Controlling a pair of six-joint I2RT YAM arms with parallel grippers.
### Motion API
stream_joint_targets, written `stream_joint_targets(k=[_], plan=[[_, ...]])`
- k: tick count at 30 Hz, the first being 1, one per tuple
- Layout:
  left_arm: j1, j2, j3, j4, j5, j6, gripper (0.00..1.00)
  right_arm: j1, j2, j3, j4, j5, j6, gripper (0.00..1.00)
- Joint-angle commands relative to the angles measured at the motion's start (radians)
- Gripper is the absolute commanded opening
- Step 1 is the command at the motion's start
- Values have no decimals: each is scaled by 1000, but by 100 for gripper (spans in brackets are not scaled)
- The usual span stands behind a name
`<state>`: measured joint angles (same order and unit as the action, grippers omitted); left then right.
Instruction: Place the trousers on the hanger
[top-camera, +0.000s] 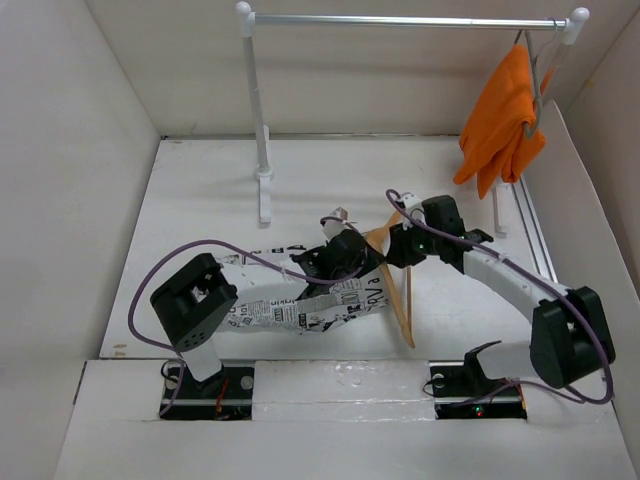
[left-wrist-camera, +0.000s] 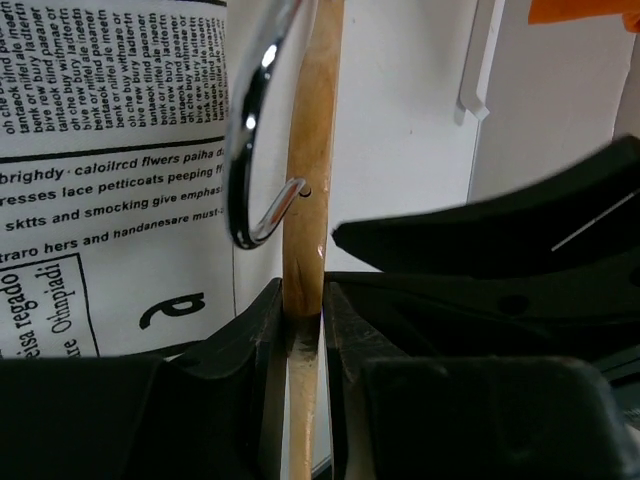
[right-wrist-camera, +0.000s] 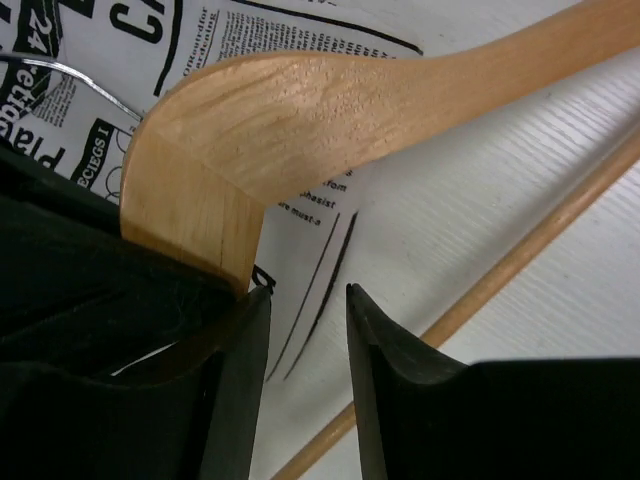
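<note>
My right gripper should next grab the trousers' cloth end (right-wrist-camera: 312, 289) between the hanger's shoulder (right-wrist-camera: 300, 120) and lower bar, to pull the trousers through the hanger.
The newspaper-print trousers (top-camera: 290, 312) lie crumpled on the table between the arms. The wooden hanger (top-camera: 405, 300) lies over their right end, its hook pointing towards the rack. My left gripper (top-camera: 352, 250) is shut on the hanger's top by the metal hook (left-wrist-camera: 245, 130). In the left wrist view the wood (left-wrist-camera: 312, 150) is pinched between both fingers of the gripper (left-wrist-camera: 303, 300), with printed cloth (left-wrist-camera: 100, 120) behind. My right gripper (top-camera: 398, 245) stands open just beside the hanger's shoulder (right-wrist-camera: 300, 120). Between its jaws (right-wrist-camera: 308, 295) only the trousers' cloth (right-wrist-camera: 310, 230) shows, lying below; the hanger's lower bar (right-wrist-camera: 520, 260) runs past on the right.
A white clothes rack stands at the back, its pole (top-camera: 258, 110) left of centre and its rail (top-camera: 400, 20) across the top. An orange garment (top-camera: 503, 120) hangs on another hanger at the rail's right end. White walls enclose the table on both sides.
</note>
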<state>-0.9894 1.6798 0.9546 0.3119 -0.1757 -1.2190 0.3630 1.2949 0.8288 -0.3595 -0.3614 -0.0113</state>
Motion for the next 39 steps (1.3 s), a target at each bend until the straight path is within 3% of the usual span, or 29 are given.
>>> stream_joint_targets(k=[1, 2, 7, 17, 19, 20, 21, 22, 33, 39], plan=[[-8, -37, -31, 13, -59, -36, 0, 14, 33, -8, 218, -85, 45, 43], [-8, -40, -43, -17, -70, -34, 0, 14, 85, -28, 249, -70, 68, 49], [-8, -48, -83, -28, -90, -39, 0, 14, 150, -66, 313, -48, 89, 57], [-8, -35, -79, -99, -128, -24, 0, 36, 271, -142, 462, -105, 169, 58], [-8, -29, -74, -114, -134, -19, 0, 36, 309, -137, 479, -160, 171, 54], [-8, -29, -71, -119, -136, -14, 0, 36, 316, -134, 476, -174, 169, 41], [-8, -29, -68, -138, -146, -10, 0, 22, 314, -132, 472, -182, 172, 5], [-8, -32, -63, -146, -154, -10, 0, 2, 279, -140, 472, -185, 178, 0], [-8, -81, -74, -263, -219, 79, 0, -271, -47, 19, 139, -189, 149, 0], [-8, -166, -149, -299, -260, 105, 0, -455, -98, 50, -30, -162, 53, 0]])
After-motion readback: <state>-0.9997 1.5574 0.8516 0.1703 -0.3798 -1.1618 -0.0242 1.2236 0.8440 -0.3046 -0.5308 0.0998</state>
